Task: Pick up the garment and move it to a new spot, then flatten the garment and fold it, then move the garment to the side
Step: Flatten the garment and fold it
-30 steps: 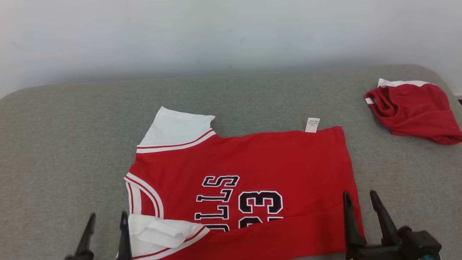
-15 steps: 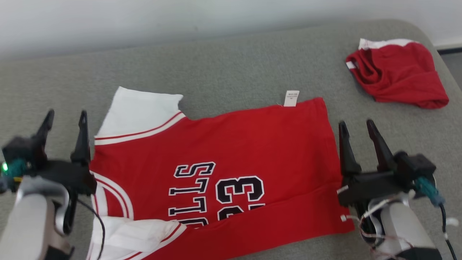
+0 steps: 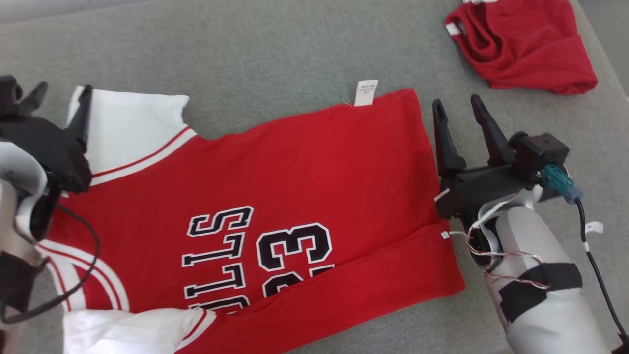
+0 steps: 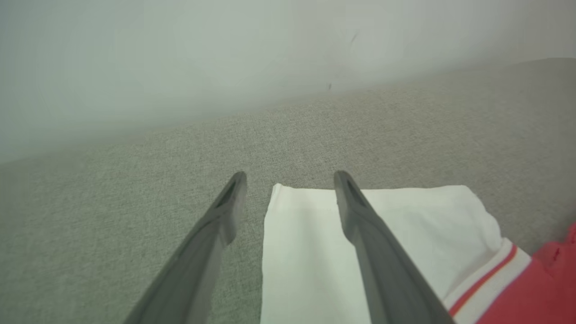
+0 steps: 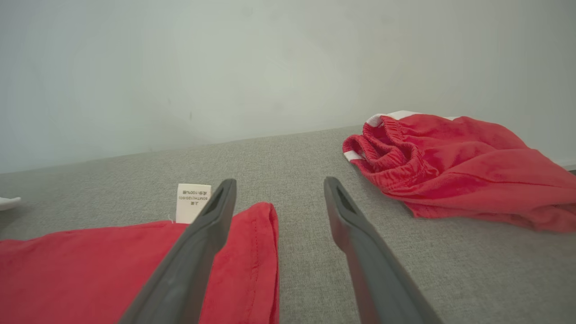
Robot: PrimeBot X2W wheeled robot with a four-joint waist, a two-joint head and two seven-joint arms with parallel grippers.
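Next, my right gripper pinches the jersey by its far red hem corner (image 3: 409, 96) (image 5: 264, 211), where the jersey's edge lifts slightly. The jersey lies flat across the cushion.
The garment (image 3: 275, 162) is a red jersey with white sleeves and dark "23" lettering, spread flat on the grey cushion, its near long edge folded over. My left gripper (image 3: 61, 96) hangs open over the far white sleeve (image 4: 315, 238), one finger on each side of the sleeve's outer corner. My right gripper (image 3: 457, 108) stands open just right of the jersey's hem edge (image 5: 252, 252), near the far corner with the white care label (image 5: 192, 202). Neither gripper holds any cloth.
A second red garment, crumpled shorts with white trim (image 3: 521, 44), lies at the far right of the cushion and also appears as shorts (image 5: 459, 166) in the right wrist view. A pale wall rises behind the grey cushion (image 3: 275, 54).
The head camera has tilted down and the whole picture has shifted. Both arms have reached forward: the left gripper to the far sleeve, the right gripper to the hem's far corner. Both stay open.
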